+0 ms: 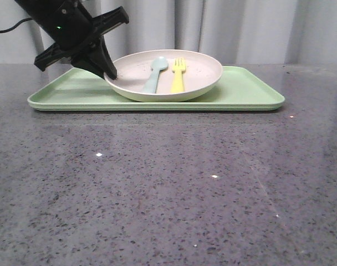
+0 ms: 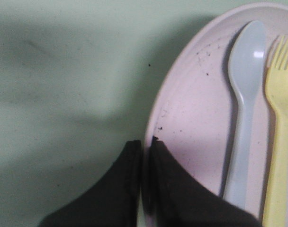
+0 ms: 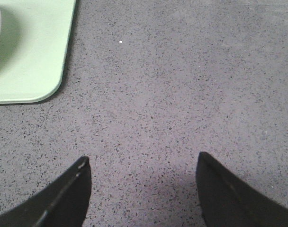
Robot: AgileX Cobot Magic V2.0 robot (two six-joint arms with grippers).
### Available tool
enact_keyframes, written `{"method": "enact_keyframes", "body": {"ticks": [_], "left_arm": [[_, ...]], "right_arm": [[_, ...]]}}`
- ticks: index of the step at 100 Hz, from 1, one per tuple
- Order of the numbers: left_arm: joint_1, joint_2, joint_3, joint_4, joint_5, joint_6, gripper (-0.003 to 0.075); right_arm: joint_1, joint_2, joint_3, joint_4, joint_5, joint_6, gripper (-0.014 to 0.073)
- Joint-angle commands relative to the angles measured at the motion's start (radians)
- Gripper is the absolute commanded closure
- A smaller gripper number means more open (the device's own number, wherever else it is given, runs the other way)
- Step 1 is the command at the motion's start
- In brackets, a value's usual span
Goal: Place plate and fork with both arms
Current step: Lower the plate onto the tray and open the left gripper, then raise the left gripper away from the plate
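Note:
The plate's lower edge (image 1: pixel 168 101) is over the light-green tray, inside its rim; my left gripper should release it.
The cream-white plate (image 1: pixel 202 72) sits on the light-green tray (image 1: pixel 251 91), tilted with its far side raised. The yellow fork (image 1: pixel 178 75) lies inside it beside a pale blue spoon (image 1: pixel 156 73). My left gripper (image 1: pixel 111 74) is shut on the plate's left rim, one finger inside and one outside; the left wrist view shows the gripper (image 2: pixel 146 144) pinching the rim of the plate (image 2: pixel 191 118), with the fork (image 2: pixel 279 142) and spoon (image 2: pixel 243 109) beyond. My right gripper (image 3: pixel 141 161) is open and empty over bare table, out of the front view.
The grey speckled table (image 1: pixel 168 194) stretches in front of the tray. A rounded corner of the tray (image 3: pixel 35 61) shows in the right wrist view, with the table (image 3: pixel 182 85) beside it. A curtain hangs behind.

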Motion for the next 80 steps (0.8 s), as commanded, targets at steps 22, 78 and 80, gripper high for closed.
{"method": "enact_keyframes", "body": {"ticks": [22, 78, 80], "left_arm": [[-0.009, -0.056, -0.037, -0.034, -0.039, -0.014, 0.0510], [-0.009, -0.174, -0.037, 0.174, 0.078, -0.014, 0.0447], [-0.009, -0.187, -0.037, 0.189, 0.081, -0.014, 0.0447]], "right_arm": [[-0.005, 0.002, -0.034, -0.005, -0.065, -0.010, 0.0118], [-0.005, 0.002, -0.034, 0.015, -0.075, -0.010, 0.0118], [-0.004, 0.002, -0.034, 0.021, -0.075, -0.010, 0.0118]]}}
